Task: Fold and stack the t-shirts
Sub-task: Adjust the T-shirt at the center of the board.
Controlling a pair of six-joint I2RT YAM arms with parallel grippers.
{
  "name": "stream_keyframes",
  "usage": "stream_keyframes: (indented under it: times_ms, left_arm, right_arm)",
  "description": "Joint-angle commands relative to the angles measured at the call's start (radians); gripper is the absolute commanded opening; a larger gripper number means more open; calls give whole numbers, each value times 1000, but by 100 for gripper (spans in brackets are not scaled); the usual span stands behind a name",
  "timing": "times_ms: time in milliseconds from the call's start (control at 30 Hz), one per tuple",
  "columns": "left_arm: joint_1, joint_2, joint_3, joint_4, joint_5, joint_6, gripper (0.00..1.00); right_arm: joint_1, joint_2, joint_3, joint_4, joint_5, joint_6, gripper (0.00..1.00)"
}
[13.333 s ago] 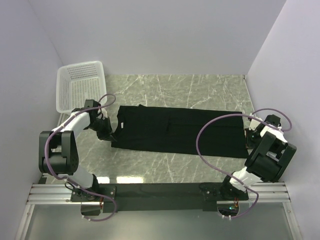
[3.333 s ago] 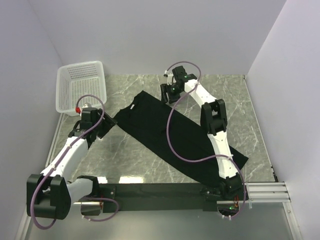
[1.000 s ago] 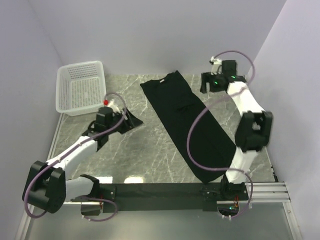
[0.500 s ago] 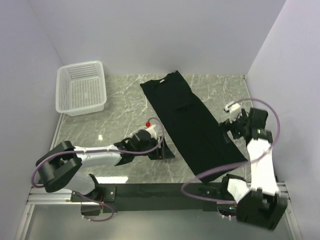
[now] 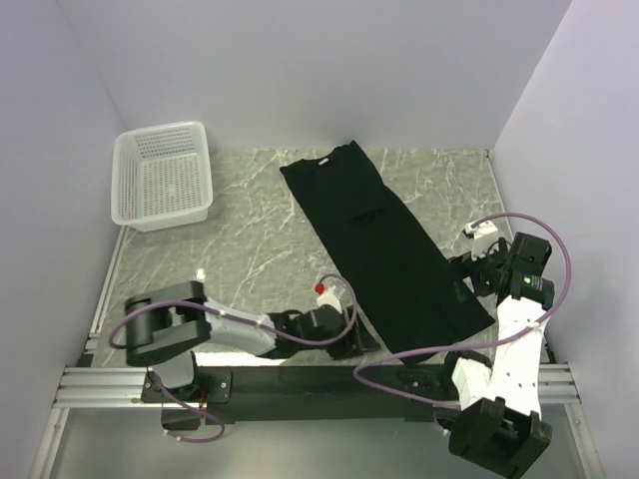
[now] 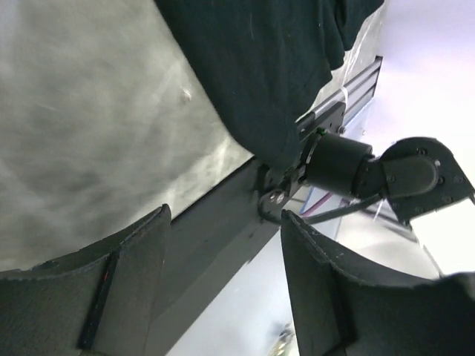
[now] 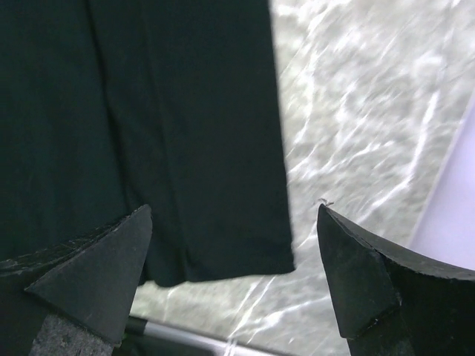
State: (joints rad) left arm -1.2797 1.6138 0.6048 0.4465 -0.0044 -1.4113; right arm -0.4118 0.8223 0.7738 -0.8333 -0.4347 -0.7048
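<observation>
I need to grab the black t-shirt's near hem corner [image 5: 410,356] [image 6: 273,154] with my left gripper next, to fold it toward the collar, and leave the other hem corner for my right gripper.
One black t-shirt [image 5: 384,239], folded into a long strip, lies flat and diagonal on the marble table, collar end at the back and hem end near the front right. My left gripper [image 5: 361,339] is low by the front rail, just left of the hem end, open with nothing in it. In the left wrist view the t-shirt [image 6: 260,67] lies beyond the left gripper [image 6: 223,215]. My right gripper [image 5: 461,271] hovers at the strip's right edge near the hem, open wide. The right wrist view shows the t-shirt [image 7: 148,111] hem corner between the spread fingers of the right gripper [image 7: 234,211].
A white mesh basket [image 5: 160,175] stands at the back left corner. The black front rail [image 5: 300,379] runs along the near edge, right beside the left gripper. Walls close the table on three sides.
The left arm swung right along the front edge to the shirt's near end. The right arm came forward from the back to the shirt's right edge, and its jaws opened wider.
</observation>
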Motion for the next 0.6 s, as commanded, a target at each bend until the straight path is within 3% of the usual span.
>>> stream_keyframes:
  times_ms: [0, 267, 567]
  left_arm:
    - [-78, 72, 111, 37, -172, -191, 66]
    - [-168, 254, 263, -63, -284, -418, 55]
    - [-191, 357, 349, -141, -321, -543, 43]
  right_arm:
    - [-38, 12, 48, -90, -62, -54, 98]
    - [-122, 81, 94, -158, -108, -111, 96]
    - [-188, 126, 107, -194, -142, -186, 95]
